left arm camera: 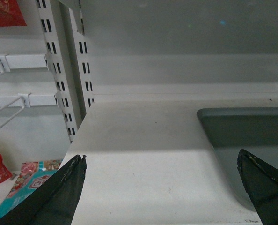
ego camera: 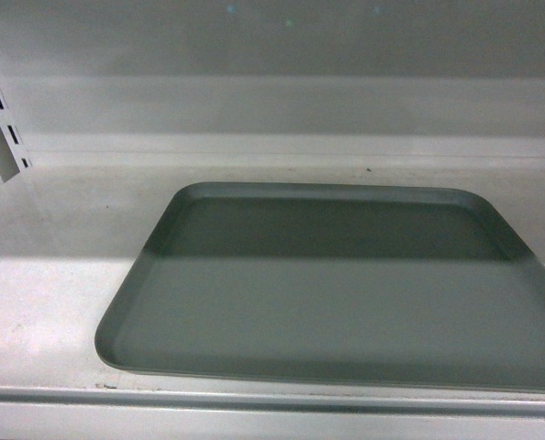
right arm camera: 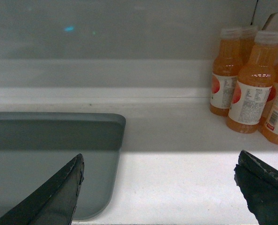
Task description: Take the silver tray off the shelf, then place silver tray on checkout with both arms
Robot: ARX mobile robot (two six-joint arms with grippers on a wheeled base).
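Note:
The dark grey-green tray has to come off the shelf [ego camera: 52,293] for checkout, so my right gripper needs to grab it by its short-side rim [ego camera: 529,264] next and lift it.
The dark grey-green tray [ego camera: 337,293] lies flat on the white shelf [ego camera: 52,293], its near rim close to the shelf's lipped front edge. Neither gripper shows in the head view. In the left wrist view my left gripper [left arm camera: 161,161] stands open, its fingers spread wide over bare shelf [left arm camera: 143,154], and the tray's left end [left arm camera: 251,136] lies by the right finger. In the right wrist view my right gripper [right arm camera: 158,161] is open too, its left finger over the tray's right end [right arm camera: 50,145] and its right finger over bare shelf [right arm camera: 176,168]. The checkout is out of view.
Several orange juice bottles [right arm camera: 249,89] stand on the shelf to the right of the tray. A slotted white upright [left arm camera: 69,79] rises at the shelf's left end, with red and teal packets [left arm camera: 26,180] lower beyond it. The shelf's back wall [ego camera: 282,101] is close behind the tray.

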